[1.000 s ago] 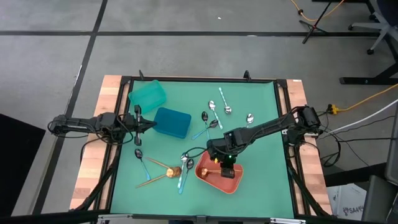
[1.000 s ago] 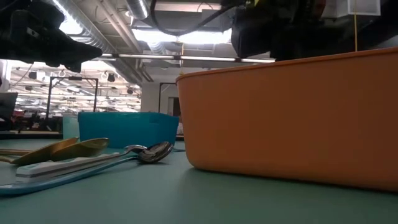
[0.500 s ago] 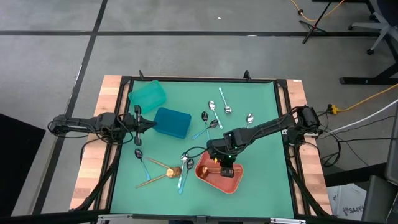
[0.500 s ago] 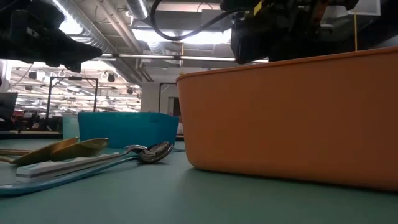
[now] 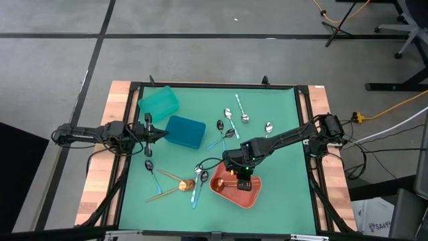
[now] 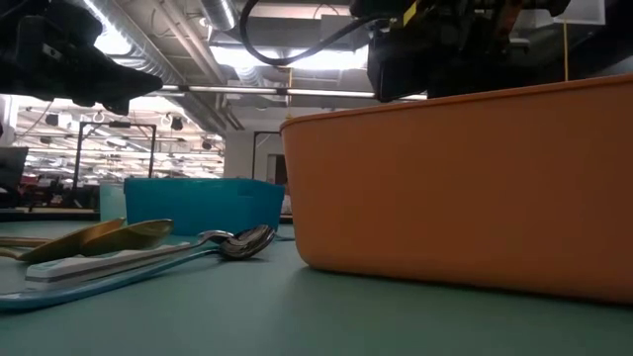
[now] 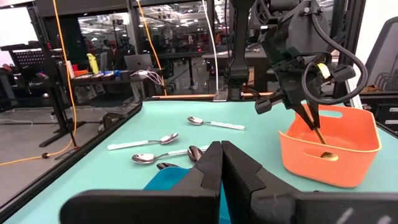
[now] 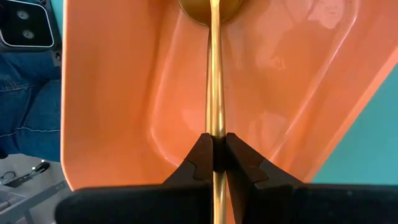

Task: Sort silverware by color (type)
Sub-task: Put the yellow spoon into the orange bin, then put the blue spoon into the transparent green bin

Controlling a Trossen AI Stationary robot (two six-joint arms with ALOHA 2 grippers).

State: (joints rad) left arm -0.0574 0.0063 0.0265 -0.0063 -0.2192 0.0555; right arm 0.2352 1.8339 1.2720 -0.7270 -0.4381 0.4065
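I need to open my right gripper now and let go of the copper-gold spoon. The spoon's gold handle lines up next to another handle inside the coral bin's sides.
My right gripper [image 5: 235, 175] hangs over the coral bin [image 5: 217, 189], shut on a copper-gold spoon [image 8: 215, 74]. The spoon's bowl [image 7: 329, 155] is down inside the bin. More silverware lies on the green mat: silver spoons [image 5: 244, 118] toward the far side, and copper-gold pieces [image 5: 175, 188] and light-blue-handled ones [image 5: 196, 191] left of the coral bin. My left gripper [image 5: 160, 134] waits shut at the table's left edge, next to the blue bin [image 5: 185, 131], and touches nothing. My right gripper pinches the spoon's thin handle [image 8: 215, 127] between its two fingertips [image 8: 200, 155], partway along it. The fingers slant down from the far right, and the handle runs on in line with them. The spoon tilts bowl-down into the coral bin; I cannot tell whether the bowl touches the floor.
A teal bin [image 5: 158, 102] sits at the far left corner of the mat, beside the blue one. A dark spoon [image 5: 230, 134] and silver spoons [image 5: 220, 125] lie just beyond my right arm. Bare mat lies along the near edge and the right side.
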